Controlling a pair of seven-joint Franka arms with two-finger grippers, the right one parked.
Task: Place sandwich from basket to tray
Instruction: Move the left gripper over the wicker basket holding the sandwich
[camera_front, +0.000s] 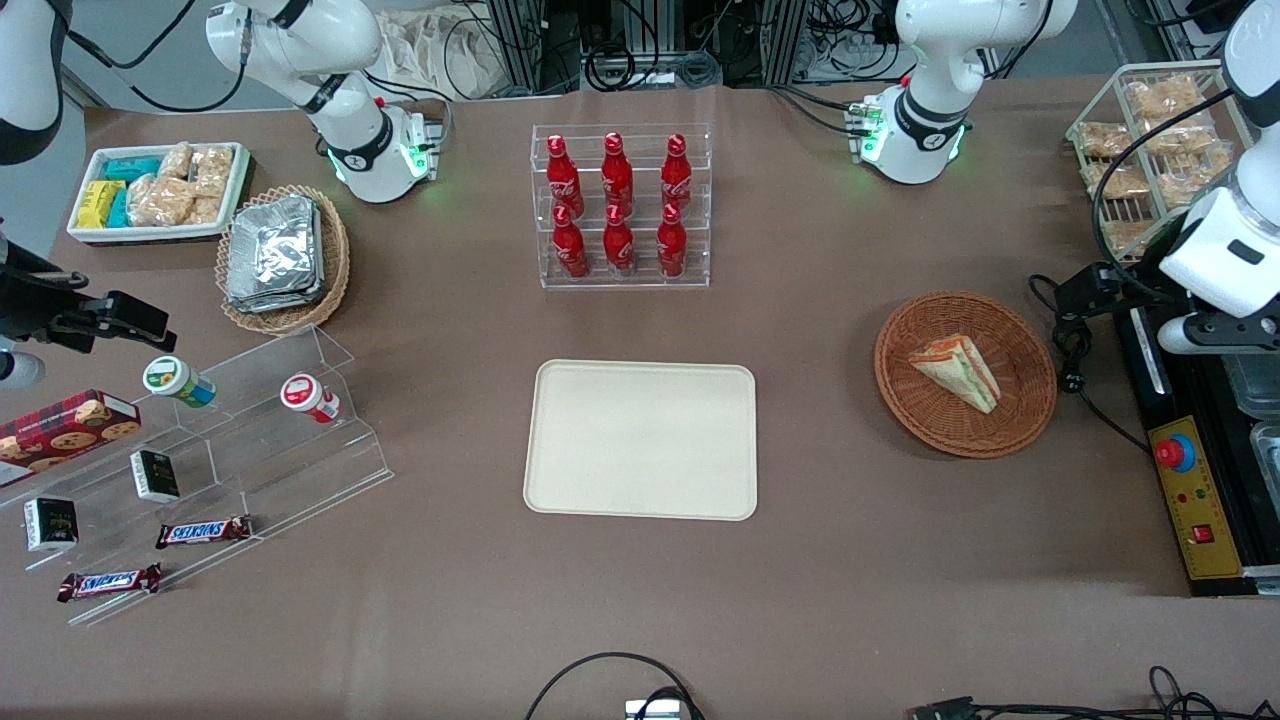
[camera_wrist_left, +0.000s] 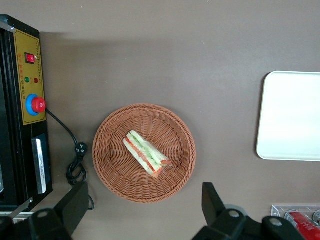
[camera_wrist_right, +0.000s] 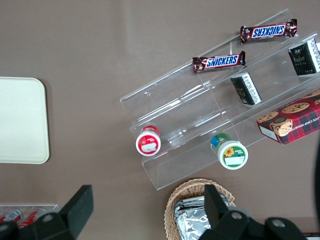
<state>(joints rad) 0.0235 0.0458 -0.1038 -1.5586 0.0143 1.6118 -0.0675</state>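
I should next grab the sandwich (camera_front: 956, 372) across its flat, facing outer bread slices, because the sandwich tapers to pointed ends.
The sandwich (camera_front: 956, 372), a wrapped white-bread wedge with green and orange-red filling, lies in the round reddish-brown wicker basket (camera_front: 1020, 340). The left wrist view shows the sandwich (camera_wrist_left: 146, 153) in the middle of the basket (camera_wrist_left: 112, 150). The cream tray (camera_front: 641, 440) lies flat at the table's middle with nothing on it; its edge also shows in the left wrist view (camera_wrist_left: 290, 115). My left gripper (camera_front: 1085, 290) hangs open and holds nothing, high above the table beside the basket, toward the working arm's end. In the left wrist view the gripper (camera_wrist_left: 144, 187) has its fingers spread wide.
A black control box with a red button (camera_front: 1190, 490) and a cable (camera_front: 1075, 370) lie beside the basket at the working arm's end. A bottle rack (camera_front: 620, 205) stands farther from the camera than the tray. An acrylic stepped shelf (camera_front: 200, 470) and a foil-pack basket (camera_front: 283, 258) are toward the parked arm's end.
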